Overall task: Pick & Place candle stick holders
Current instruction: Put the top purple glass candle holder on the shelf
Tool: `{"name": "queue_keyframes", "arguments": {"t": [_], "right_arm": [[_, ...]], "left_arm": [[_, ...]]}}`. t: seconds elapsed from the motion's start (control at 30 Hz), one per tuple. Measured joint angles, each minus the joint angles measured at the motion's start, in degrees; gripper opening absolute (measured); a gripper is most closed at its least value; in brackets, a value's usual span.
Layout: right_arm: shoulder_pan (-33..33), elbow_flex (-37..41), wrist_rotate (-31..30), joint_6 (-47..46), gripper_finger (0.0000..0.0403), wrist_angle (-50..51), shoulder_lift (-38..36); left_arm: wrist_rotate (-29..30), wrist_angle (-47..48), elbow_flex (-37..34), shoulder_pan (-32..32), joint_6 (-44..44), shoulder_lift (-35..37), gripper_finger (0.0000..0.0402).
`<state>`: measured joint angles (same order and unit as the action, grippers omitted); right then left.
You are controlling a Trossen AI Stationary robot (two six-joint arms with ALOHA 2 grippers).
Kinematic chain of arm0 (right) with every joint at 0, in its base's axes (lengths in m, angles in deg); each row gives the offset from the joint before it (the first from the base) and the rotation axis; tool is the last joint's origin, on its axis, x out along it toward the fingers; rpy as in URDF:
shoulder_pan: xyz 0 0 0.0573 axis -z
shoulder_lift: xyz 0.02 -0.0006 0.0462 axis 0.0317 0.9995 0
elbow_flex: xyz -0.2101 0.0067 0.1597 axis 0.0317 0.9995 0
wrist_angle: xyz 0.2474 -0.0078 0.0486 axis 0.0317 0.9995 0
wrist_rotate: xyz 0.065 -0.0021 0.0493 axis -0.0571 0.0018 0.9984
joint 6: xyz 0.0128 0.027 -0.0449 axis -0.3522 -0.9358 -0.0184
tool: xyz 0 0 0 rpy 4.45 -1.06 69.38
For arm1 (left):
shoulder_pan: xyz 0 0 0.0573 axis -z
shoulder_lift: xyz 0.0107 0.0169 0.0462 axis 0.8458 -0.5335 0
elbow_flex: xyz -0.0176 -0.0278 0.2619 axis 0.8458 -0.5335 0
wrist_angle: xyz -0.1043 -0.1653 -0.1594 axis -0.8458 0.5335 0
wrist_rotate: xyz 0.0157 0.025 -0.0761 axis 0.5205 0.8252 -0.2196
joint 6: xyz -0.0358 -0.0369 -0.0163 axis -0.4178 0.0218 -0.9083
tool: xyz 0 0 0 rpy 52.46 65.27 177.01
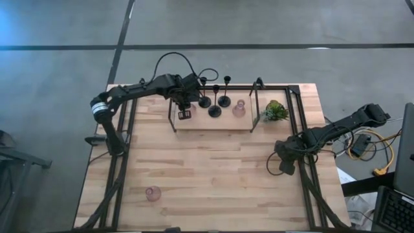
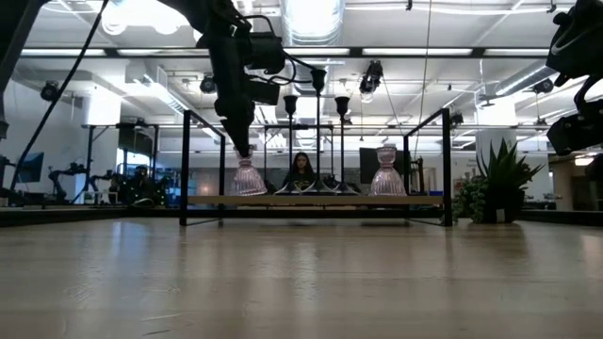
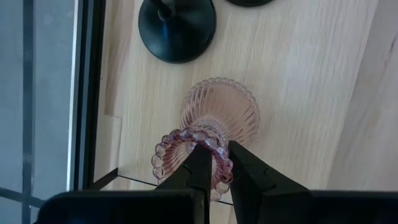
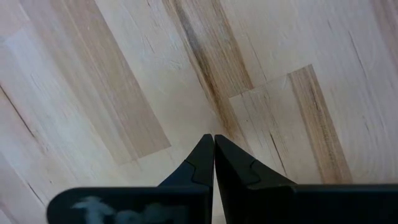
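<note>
The pink holder's wide base (image 3: pixel 225 106) rests on the wooden shelf (image 3: pixel 286 93) and the holder would stand, so it is now time for my left gripper to open.
Three slim black holders (image 1: pixel 215 107) and a pink glass holder (image 1: pixel 239 109) stand on their bases on a raised wooden shelf (image 1: pixel 213 124) at the far middle of the table. My left gripper (image 1: pixel 184 111) is over the shelf's left end, shut on a second pink glass holder (image 3: pixel 217 115); this one also shows in the low view (image 2: pixel 248 179). A third pink holder (image 1: pixel 152 193) stands on the table at the near left. My right gripper (image 1: pixel 285 166) is shut and empty, just above the table at the right (image 4: pixel 214 138). My left gripper pinches the pink holder's beaded top rim (image 3: pixel 219 163) between its two fingers, one finger inside the cup and one outside. The fingers come from above, pointing down. The holder stands upright, its wide ribbed base (image 3: pixel 233 102) on the shelf.
A black metal frame (image 1: pixel 255 103) rises around the shelf. A small green plant (image 1: pixel 276 111) stands at the shelf's right end. The arms' black frame rails (image 1: pixel 123 162) run along the table's left and right sides. Bare wood lies between shelf and near edge.
</note>
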<state>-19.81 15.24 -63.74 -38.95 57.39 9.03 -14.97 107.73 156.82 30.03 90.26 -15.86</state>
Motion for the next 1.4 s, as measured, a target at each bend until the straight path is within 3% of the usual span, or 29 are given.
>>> {"name": "queue_keyframes", "arguments": {"t": [0.53,0.77,1.4], "right_arm": [[0.02,0.00,0.00,-0.02,0.0008,0.02,0.02],[0.02,0.00,0.00,0.00,0.0008,0.00,0.02],[0.01,0.00,0.00,0.00,0.0008,0.00,0.02]], "left_arm": [[-0.59,0.12,0.00,0.00,-0.09,0.07,0.0034],[0.70,0.30,-0.01,0.02,-0.07,0.11,0.0064],[0.96,0.29,0.00,0.02,-0.11,0.17,0.0061]]}}
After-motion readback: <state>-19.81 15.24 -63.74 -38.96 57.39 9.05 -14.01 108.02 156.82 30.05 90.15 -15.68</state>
